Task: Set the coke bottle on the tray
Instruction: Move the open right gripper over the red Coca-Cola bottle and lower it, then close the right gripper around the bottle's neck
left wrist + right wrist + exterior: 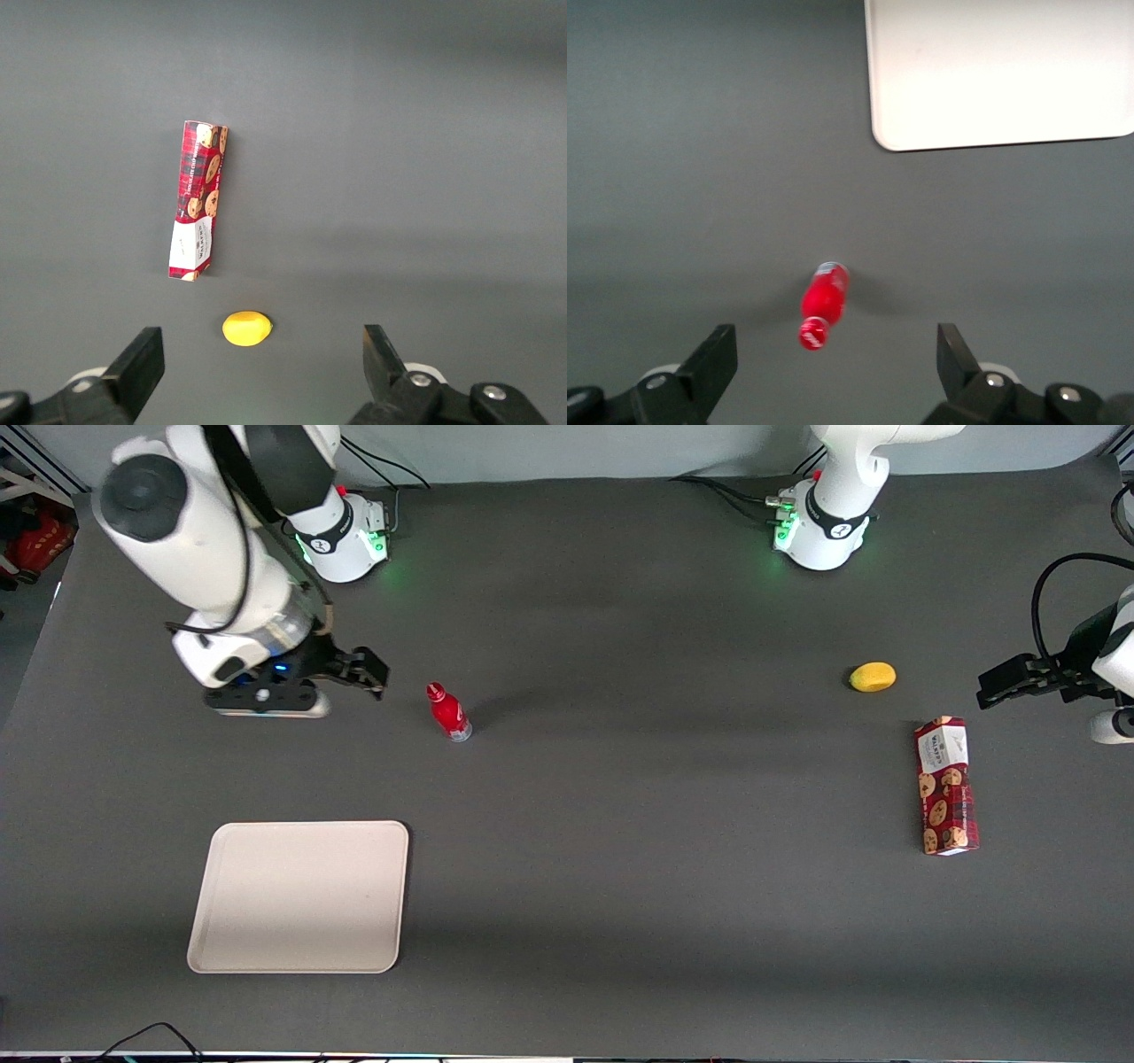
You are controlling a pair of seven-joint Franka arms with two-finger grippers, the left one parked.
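The robot's right gripper should reach the coke bottle and grab it by its end with the cap (435,692), so the coke bottle's base (460,732) stays free to be set on the tray.
The coke bottle (448,712) is a small slim red bottle with a red cap, standing upright on the dark table; it also shows in the right wrist view (822,304). My right gripper (365,674) hangs open and empty above the table, beside the bottle toward the working arm's end, apart from it. In the right wrist view the gripper (837,359) has its jaws wide apart, with the bottle's cap between their lines. The cream-beige tray (299,896) lies flat and bare, nearer to the front camera than the bottle; its corner shows in the right wrist view (992,80).
A yellow lemon-like fruit (873,677) and a red cookie box (946,786) lie toward the parked arm's end of the table; both show in the left wrist view, the fruit (246,328) and the box (198,200).
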